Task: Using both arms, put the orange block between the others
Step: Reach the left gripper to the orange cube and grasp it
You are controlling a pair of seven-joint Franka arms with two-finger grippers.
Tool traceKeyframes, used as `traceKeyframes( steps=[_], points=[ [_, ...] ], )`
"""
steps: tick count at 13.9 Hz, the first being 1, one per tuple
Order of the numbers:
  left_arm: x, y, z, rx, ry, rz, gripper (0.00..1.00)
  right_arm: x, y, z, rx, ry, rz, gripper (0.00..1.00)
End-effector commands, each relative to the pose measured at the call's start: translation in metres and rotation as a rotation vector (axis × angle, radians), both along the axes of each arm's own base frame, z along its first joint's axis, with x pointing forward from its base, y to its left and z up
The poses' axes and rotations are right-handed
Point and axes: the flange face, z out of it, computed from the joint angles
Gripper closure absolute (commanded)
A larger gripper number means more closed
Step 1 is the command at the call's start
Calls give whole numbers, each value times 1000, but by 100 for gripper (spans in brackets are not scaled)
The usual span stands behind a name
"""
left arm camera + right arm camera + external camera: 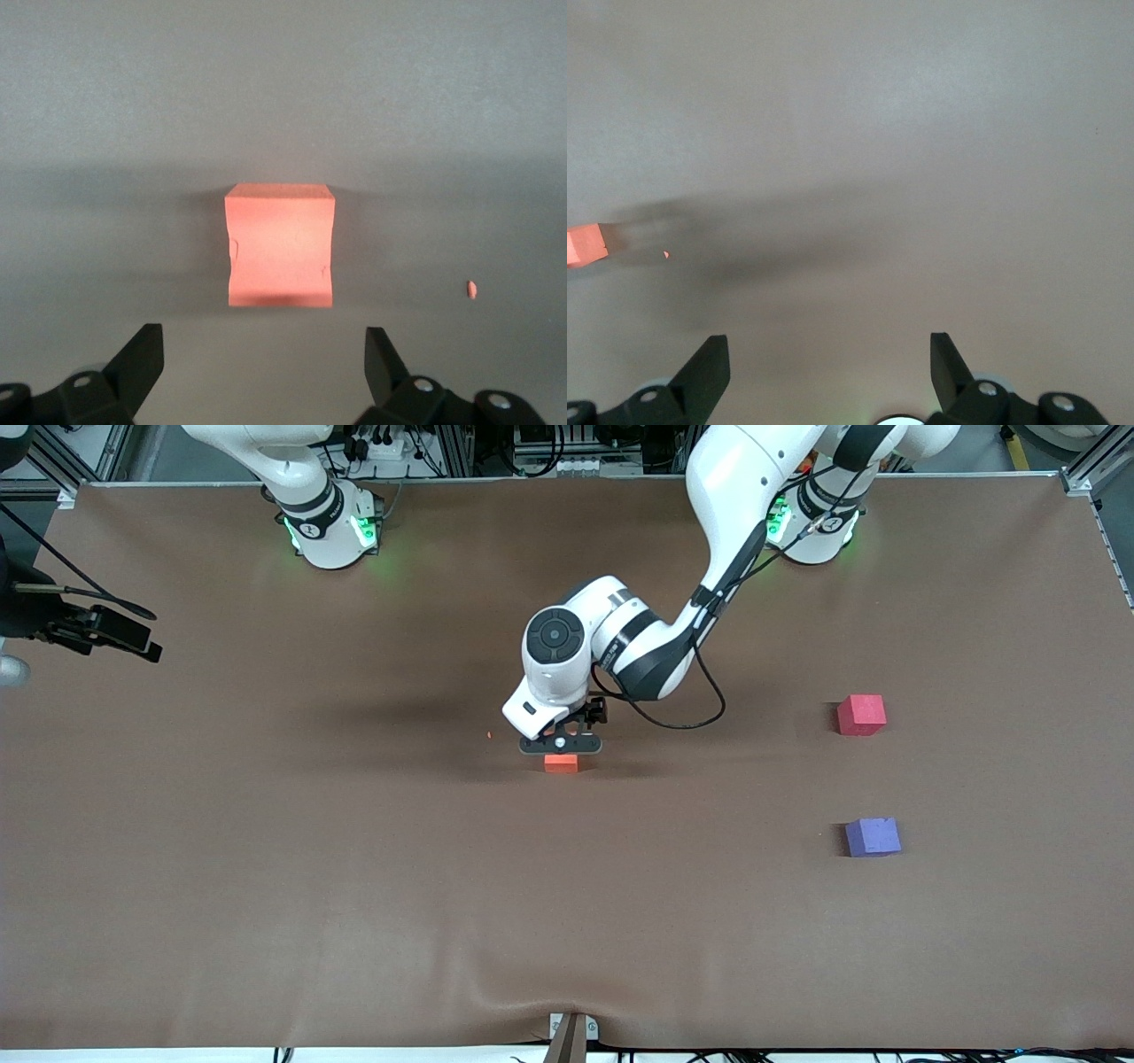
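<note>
The orange block needs to fill the gap between the red-pink and purple-blue cubes, so the robot's left gripper should next grab the orange block by its opposite sides.
The orange block lies mid-table, partly covered by my left gripper, which hangs just above it. In the left wrist view the orange block sits ahead of the left gripper, whose open fingers hold nothing. The others lie toward the left arm's end: a red-pink cube and, nearer the front camera, a purple-blue cube, with bare table between them. My right gripper waits open and empty over bare table; the orange block shows at the edge of its view.
A tiny orange crumb lies on the brown table cover beside the orange block, toward the right arm's end. The left arm's forearm and cable hang over the table's middle.
</note>
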Motion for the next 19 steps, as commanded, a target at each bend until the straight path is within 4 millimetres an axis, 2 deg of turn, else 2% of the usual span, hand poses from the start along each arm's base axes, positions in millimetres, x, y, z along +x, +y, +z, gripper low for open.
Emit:
traceKeyframes(
  steps=[1, 3, 9, 11, 14, 16, 17, 18, 19],
  points=[
    [7, -3, -7, -13, -21, -11, 0, -6, 1, 5, -24, -5, 6, 0],
    [9, -5, -18, -27, -32, 2, 0, -5, -1, 7, -78, -15, 76, 0],
    [24, 5, -60, -31, -64, 29, 3, -7, 0, 11, -79, -27, 83, 0],
    [23, 7, -70, -21, -56, 31, 12, -6, 2, 10, -80, -27, 88, 0],
    [23, 6, -69, -20, -56, 53, 39, -5, 3, 9, -80, -26, 90, 0],
    [22, 7, -69, -18, -55, 53, 77, -5, 7, 8, -80, -23, 96, 0],
    [22, 7, -68, -18, -57, 51, 92, -5, 12, 8, -80, -25, 105, 0],
    [24, 7, -59, -20, -68, 46, 100, -5, 14, 8, -80, -23, 108, 0],
    [29, 11, -44, -22, -81, 54, 100, -4, 14, 7, -80, -22, 108, 0]
  ],
)
